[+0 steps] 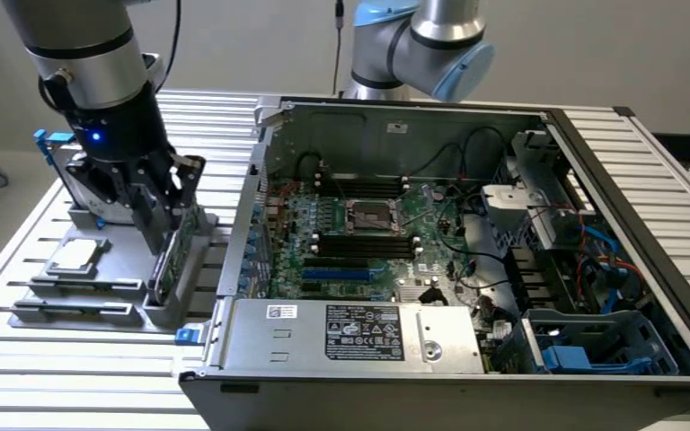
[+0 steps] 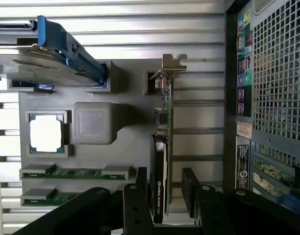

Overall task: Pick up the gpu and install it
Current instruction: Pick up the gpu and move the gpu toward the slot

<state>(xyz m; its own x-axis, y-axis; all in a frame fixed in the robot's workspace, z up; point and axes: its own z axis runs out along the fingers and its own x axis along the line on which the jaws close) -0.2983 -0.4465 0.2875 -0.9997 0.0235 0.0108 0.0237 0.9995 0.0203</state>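
The GPU needs to go into the motherboard. My gripper will next grab it by its black-shrouded end (image 2: 159, 183), so the silver bracket (image 2: 173, 63) stays free.
The gpu (image 2: 162, 122) stands on its edge in a slot of the grey holder tray (image 2: 130, 142). Its green board faces one side, its black shroud the other, and its silver bracket (image 2: 172, 63) is at the far end. In the exterior view the gpu (image 1: 168, 262) stands at the tray's right side, just outside the open computer case (image 1: 441, 224). My gripper (image 2: 164, 174) is lowered over the card and open, one black finger (image 2: 136, 196) at the shroud side and the other finger (image 2: 190, 191) at the board side with a small gap. In the exterior view my gripper (image 1: 154, 235) hangs right over the card.
The tray also holds a silver hard drive with a blue frame (image 2: 47, 54), a processor (image 2: 46, 133) and two memory sticks (image 2: 66, 172). The case's perforated rear wall (image 2: 277, 88) stands close beside the card. Inside the case lies the motherboard (image 1: 358, 233) with blue slots (image 1: 335, 271).
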